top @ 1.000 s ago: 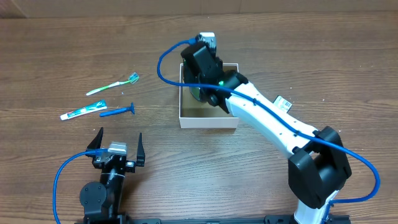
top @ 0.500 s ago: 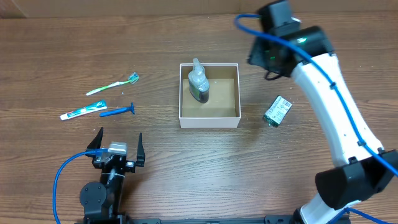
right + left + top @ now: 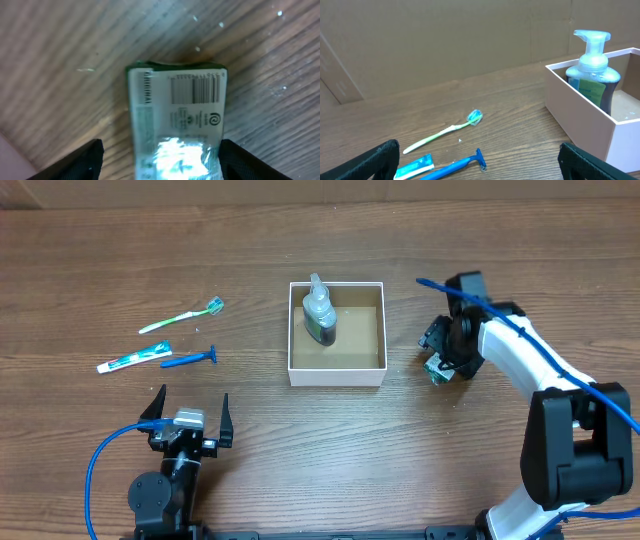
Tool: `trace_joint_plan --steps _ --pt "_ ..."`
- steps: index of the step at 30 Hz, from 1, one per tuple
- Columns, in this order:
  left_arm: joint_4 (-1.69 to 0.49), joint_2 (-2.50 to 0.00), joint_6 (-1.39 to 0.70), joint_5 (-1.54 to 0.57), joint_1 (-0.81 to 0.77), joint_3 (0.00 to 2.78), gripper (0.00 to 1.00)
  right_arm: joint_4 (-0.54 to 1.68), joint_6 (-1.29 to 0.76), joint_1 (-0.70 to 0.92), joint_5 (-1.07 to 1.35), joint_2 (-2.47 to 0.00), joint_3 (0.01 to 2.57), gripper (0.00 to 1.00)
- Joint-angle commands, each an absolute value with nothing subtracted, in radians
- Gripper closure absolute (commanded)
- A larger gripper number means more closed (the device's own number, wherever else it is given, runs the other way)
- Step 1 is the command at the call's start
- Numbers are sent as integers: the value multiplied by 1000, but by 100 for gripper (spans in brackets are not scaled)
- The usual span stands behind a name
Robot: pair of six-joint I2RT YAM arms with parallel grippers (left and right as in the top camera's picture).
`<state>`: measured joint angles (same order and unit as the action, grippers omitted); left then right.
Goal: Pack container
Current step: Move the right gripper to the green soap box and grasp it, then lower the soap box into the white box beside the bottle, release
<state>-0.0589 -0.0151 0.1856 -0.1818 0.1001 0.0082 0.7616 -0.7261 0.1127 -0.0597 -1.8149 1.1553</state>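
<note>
One finger of my right gripper overlaps the edge of the packet (image 3: 437, 370) (image 3: 175, 110) from above and would miss if it closed now, so the gripper lowers first.
The container (image 3: 336, 376), a white-walled box with a brown inside, stands mid-table with a pump bottle (image 3: 319, 315) standing in its left half. My right gripper (image 3: 445, 352) is down over a green wrapped packet (image 3: 437, 370) to the right of the container. In the right wrist view the packet (image 3: 175, 110) lies between the spread fingers of the right gripper (image 3: 167, 165), which is open. My left gripper (image 3: 190, 412) is open and empty at the front left. The left wrist view shows the container (image 3: 580, 115) and the bottle (image 3: 592, 70).
A green toothbrush (image 3: 182, 317), a toothpaste tube (image 3: 133, 359) and a blue razor (image 3: 190, 359) lie at the left, beyond my left gripper. The left wrist view also shows the toothbrush (image 3: 442, 132), the tube (image 3: 415, 166) and the razor (image 3: 455, 165).
My right arm left the container with the bottle standing inside, swung to the right and came down over the green packet. The left arm has not moved.
</note>
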Motion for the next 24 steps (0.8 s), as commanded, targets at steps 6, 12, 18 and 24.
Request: trace_joint_plan --steps 6,12,18,24 --pt "-59 -4 179 -176 106 5 0 603 -646 109 -102 -1797 1027 29" --pt "-59 -4 179 -176 106 5 0 591 -624 109 -123 -1794 1039 55" --pt "-59 -4 179 -176 106 5 0 785 -499 109 -104 -1645 1258 55" --pt "-59 -4 179 -176 106 5 0 792 -282 143 274 -1446 1388 55"
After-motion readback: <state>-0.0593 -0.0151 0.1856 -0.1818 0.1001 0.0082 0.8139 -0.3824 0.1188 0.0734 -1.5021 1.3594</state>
